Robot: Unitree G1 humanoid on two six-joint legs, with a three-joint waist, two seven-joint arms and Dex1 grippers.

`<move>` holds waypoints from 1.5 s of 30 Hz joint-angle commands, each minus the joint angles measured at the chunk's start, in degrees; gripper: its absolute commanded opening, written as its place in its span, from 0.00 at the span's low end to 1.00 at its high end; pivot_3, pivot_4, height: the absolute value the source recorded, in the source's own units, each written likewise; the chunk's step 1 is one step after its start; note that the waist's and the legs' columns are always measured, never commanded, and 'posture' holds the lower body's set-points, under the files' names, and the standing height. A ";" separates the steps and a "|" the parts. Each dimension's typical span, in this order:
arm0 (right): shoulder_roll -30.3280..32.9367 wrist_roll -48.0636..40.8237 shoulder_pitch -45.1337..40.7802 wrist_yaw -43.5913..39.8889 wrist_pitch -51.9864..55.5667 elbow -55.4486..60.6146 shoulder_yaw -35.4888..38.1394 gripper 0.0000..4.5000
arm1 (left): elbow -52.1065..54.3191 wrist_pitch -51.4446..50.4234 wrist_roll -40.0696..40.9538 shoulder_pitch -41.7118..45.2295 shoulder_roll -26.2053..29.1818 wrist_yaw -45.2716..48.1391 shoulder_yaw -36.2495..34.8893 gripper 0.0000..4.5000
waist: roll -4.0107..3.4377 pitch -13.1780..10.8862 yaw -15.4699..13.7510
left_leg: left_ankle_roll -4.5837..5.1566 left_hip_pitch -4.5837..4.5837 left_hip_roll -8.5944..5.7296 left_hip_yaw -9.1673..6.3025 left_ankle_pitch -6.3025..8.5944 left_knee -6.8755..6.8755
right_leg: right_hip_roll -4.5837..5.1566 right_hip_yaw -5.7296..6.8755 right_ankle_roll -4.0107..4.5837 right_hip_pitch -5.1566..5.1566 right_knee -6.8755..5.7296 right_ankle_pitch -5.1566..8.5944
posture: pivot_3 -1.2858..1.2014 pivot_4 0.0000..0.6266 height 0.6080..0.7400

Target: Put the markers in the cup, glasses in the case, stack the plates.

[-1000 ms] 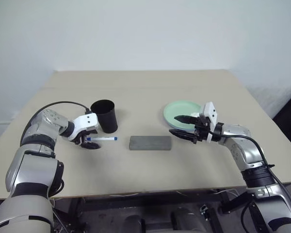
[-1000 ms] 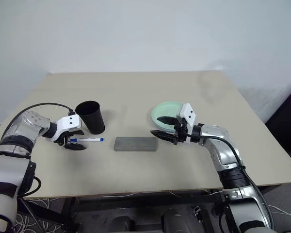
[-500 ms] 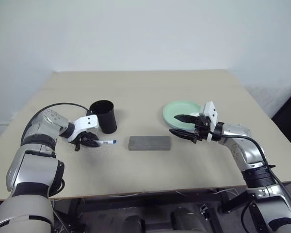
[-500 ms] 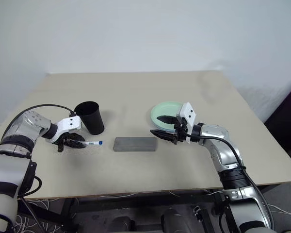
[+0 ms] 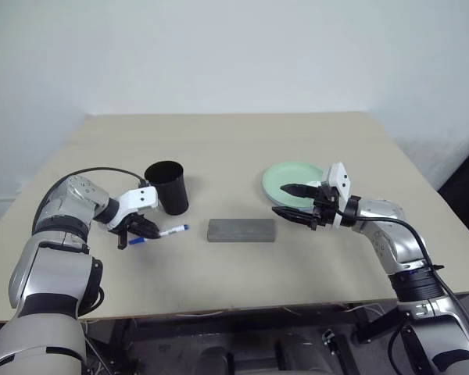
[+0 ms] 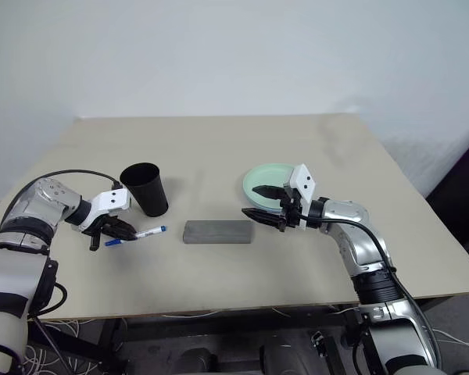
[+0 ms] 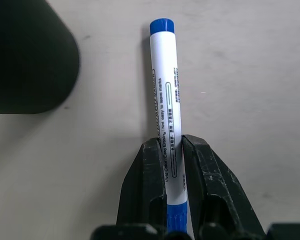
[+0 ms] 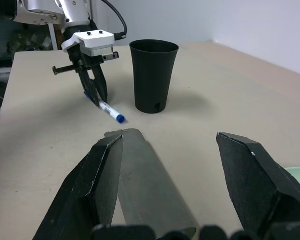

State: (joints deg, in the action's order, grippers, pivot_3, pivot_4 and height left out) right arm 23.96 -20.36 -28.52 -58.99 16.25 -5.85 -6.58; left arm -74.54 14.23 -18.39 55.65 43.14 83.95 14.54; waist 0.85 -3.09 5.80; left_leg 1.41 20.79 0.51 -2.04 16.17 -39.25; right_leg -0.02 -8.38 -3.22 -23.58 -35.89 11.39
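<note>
The white marker (image 7: 165, 95) is still down at the table beside the black cup (image 7: 30, 55), outside the cup's rim, so it's too early to let go. My left gripper should keep holding the marker and first lift it about 8 cm and move it about 8 cm across, toward the cup, until it is inside the cup.
A white marker (image 7: 168, 107) with blue ends lies on the tan table just in front of the black cup (image 5: 167, 187). My left gripper (image 5: 140, 232) is shut on the marker's near end, and the far tip points toward the grey case (image 5: 241, 230). The marker (image 5: 172, 230) still lies flat on the table. The mint green plate (image 5: 291, 180) sits right of centre, and my right gripper (image 5: 288, 201) hangs open over its near edge with nothing between its fingers. From the right wrist, the cup (image 8: 153, 76), the marker (image 8: 111, 112) and the case (image 8: 150, 190) all show.
The table (image 5: 234, 141) stretches bare behind the cup and plate. Its front edge runs close below both arms. A black cable loops from my left wrist over the table at the left.
My left gripper has shut on the marker and turned it, so the free end now points up and right. The right arm has not moved.
</note>
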 commanded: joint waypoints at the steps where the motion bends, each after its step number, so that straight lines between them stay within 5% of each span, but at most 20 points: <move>1: 0.24 -0.66 -1.07 0.07 -0.16 1.62 1.10 0.72 | 4.20 2.77 5.17 -0.37 0.28 6.05 -2.88 0.03 | 0.00 0.00 0.00 | 0.00 0.00 0.00 0.00 0.00 0.00 | 0.00 0.00 0.00 0.00 -0.01 0.00 | 0.52 0.00 1.00; 8: 0.49 -0.73 -0.73 -0.02 0.08 2.00 1.15 0.72 | 18.25 -2.05 20.36 -2.78 -4.03 6.39 -12.33 0.03 | 0.07 0.00 -0.06 | 0.00 0.07 -0.01 -0.02 0.00 -0.09 | 0.05 0.01 -0.01 0.01 0.02 0.00 | 0.52 0.00 1.00; 17: -0.53 -1.12 -3.46 -1.01 -0.03 1.33 0.60 0.72 | 34.60 -9.96 33.92 -7.19 -11.21 -15.19 -26.85 0.03 | 0.03 0.02 0.32 | 0.00 -0.09 0.05 -0.02 0.00 0.01 | 0.00 -0.01 -0.02 -0.01 -0.12 -0.02 | 0.52 0.00 1.00; 26: -2.03 -1.66 -7.38 -2.14 -0.04 -0.42 1.04 0.72 | 31.74 -2.91 35.58 -9.00 -12.85 -32.28 -33.52 0.03 | 0.06 0.02 0.06 | -0.02 -0.09 0.01 -0.07 0.00 -0.14 | 0.04 0.04 0.00 0.06 -0.15 -0.04 | 0.52 0.00 1.00; 45: -2.28 -1.24 -7.15 -2.25 -0.77 -0.36 1.40 0.72 | 21.37 -0.29 36.67 -10.51 -16.06 -35.90 -34.07 0.03 | 0.07 0.02 -0.05 | -0.02 -0.05 -0.02 -0.05 0.00 -0.04 | 0.03 0.05 0.00 0.05 -0.02 -0.04 | 0.52 0.00 1.00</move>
State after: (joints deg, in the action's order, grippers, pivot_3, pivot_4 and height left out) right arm 21.29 -20.76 -34.20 -61.32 16.41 -7.85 -6.67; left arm -53.98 13.18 16.89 44.58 26.98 48.07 -18.78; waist 0.91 -3.07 5.75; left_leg 1.40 20.74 0.49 -2.08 16.17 -39.29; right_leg 0.01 -8.33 -3.22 -23.54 -35.90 11.35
